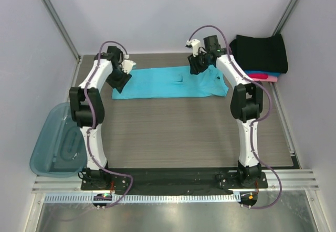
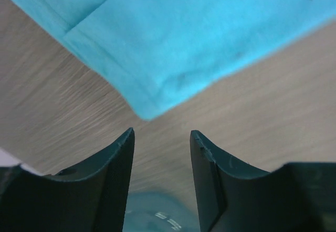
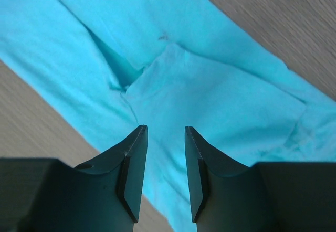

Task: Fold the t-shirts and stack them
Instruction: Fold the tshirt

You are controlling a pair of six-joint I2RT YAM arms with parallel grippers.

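My left gripper will next grab the turquoise t-shirt [image 1: 170, 83] by its hemmed end corner, and then I will swing the long t-shirt around, ready for folding.
A turquoise t-shirt [image 1: 170, 83] lies flat as a long strip across the far part of the table. My left gripper [image 1: 121, 80] hovers over its left end, open and empty; the left wrist view shows the shirt's hemmed corner [image 2: 152, 93] just ahead of the jaws. My right gripper [image 1: 197, 64] hovers over the shirt's right part, open and empty; the right wrist view shows the sleeve fold [image 3: 157, 69] ahead of the fingers. A stack of folded shirts sits at the far right: black [image 1: 261, 53] on top, pink [image 1: 257, 75] and blue [image 1: 273, 77] edges beneath.
A translucent blue-grey plastic bin [image 1: 55, 140] sits on the table at its left edge near the left arm's base. Grey walls enclose the table at the back and sides. The arm bases stand on a black rail [image 1: 173, 177] at the near edge.
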